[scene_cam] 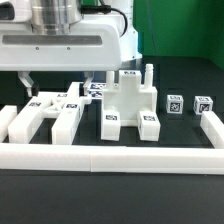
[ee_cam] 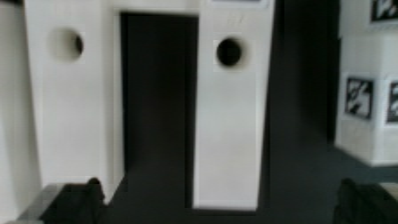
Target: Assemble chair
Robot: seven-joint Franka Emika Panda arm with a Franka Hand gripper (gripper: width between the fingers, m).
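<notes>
My gripper will next take hold of the long white bar by its long side edges, so that it can join the bar to the white blocky piece (scene_cam: 128,100).
The chair kit lies on the black table. A partly joined white blocky piece (scene_cam: 128,100) with tags on its front stands in the middle, a thin peg sticking up from it. Several tagged white bars and a plate (scene_cam: 50,112) lie at the exterior view's left. Two small tagged blocks (scene_cam: 175,102) (scene_cam: 203,103) stand at the right. My gripper (scene_cam: 56,80) hangs open and empty just above the left bars. The wrist view shows two long white bars with round holes (ee_cam: 63,90) (ee_cam: 228,100) below my gripper (ee_cam: 222,206); the dark fingertips (ee_cam: 75,205) straddle one bar without touching it.
A long low white border rail (scene_cam: 110,156) runs along the front, with side arms at the left (scene_cam: 8,122) and right (scene_cam: 212,125). A tagged white piece (ee_cam: 370,110) shows at the wrist view's edge. The arm's white body (scene_cam: 70,45) fills the upper left.
</notes>
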